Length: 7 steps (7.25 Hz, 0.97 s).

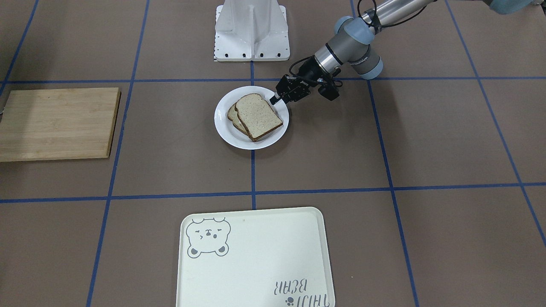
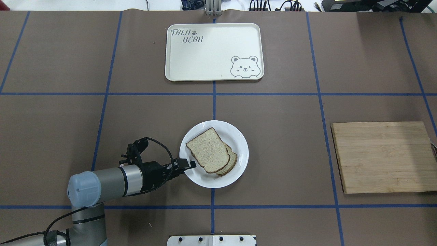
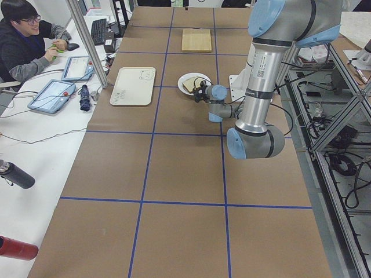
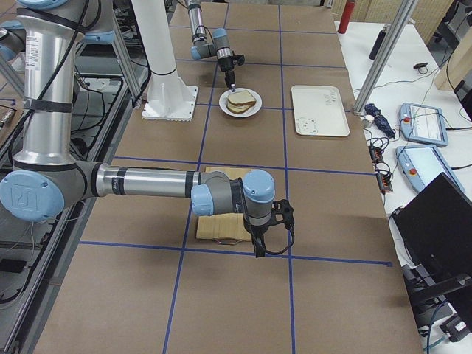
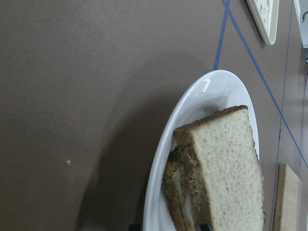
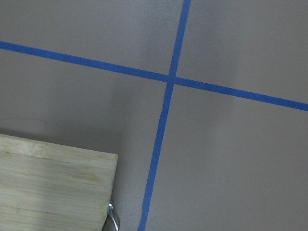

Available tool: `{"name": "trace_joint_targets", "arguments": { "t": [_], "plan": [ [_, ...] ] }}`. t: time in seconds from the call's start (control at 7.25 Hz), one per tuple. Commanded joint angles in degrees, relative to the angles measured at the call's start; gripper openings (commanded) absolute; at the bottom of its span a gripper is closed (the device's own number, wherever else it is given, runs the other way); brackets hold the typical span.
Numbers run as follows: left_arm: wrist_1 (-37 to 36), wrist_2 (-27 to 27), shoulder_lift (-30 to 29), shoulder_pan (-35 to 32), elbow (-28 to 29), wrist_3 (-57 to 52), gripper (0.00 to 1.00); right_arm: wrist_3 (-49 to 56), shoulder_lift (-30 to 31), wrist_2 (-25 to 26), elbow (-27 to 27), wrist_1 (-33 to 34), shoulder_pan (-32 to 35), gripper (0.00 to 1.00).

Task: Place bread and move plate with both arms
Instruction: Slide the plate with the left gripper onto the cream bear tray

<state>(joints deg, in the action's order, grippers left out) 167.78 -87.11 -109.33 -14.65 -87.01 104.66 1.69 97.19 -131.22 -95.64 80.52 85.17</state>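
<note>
The robot's left gripper should next move the plate to the tray (image 1: pixel 256 256), so it should grab the plate by its rim and leave the stacked bread as it is.
A bread slice (image 2: pixel 208 152) lies on top of a second slice (image 2: pixel 232 162) on the round white plate (image 2: pixel 235 136) at mid-table. The left wrist view shows the top slice (image 5: pixel 226 163) and the plate rim (image 5: pixel 192 96) close up. My left gripper (image 2: pixel 189 164) is at the plate's edge nearest my left side, low over the rim; it also shows in the front view (image 1: pixel 275 100). Its jaws stand apart, one fingertip on each side of the rim. My right gripper (image 4: pixel 258 247) hangs by the wooden board, seen only in the right side view, and I cannot tell whether it is open or shut.
A cream tray (image 2: pixel 211 51) with a bear drawing lies at the far side of the table. A wooden cutting board (image 2: pixel 382 157) lies on my right; its corner shows in the right wrist view (image 6: pixel 48 187). Blue tape lines cross the brown table.
</note>
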Motion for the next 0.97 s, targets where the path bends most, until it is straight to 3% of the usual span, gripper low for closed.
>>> {"name": "trace_joint_targets", "arguments": {
  "t": [0.0,0.41,0.83],
  "plan": [
    [0.0,0.0,-0.4,0.1,0.7,-0.1,0.29,0.0,-0.2,0.0,0.2,0.0,0.0,1.00],
    [0.8,-0.1,-0.5,0.0,0.6,-0.1,0.00,0.0,-0.8,0.1,0.6,0.0,0.0,1.00],
    [1.1,-0.2,-0.6,-0.1,-0.5,0.0,0.00,0.0,-1.3,0.0,1.4,-0.1,0.0,1.00]
  ]
}}
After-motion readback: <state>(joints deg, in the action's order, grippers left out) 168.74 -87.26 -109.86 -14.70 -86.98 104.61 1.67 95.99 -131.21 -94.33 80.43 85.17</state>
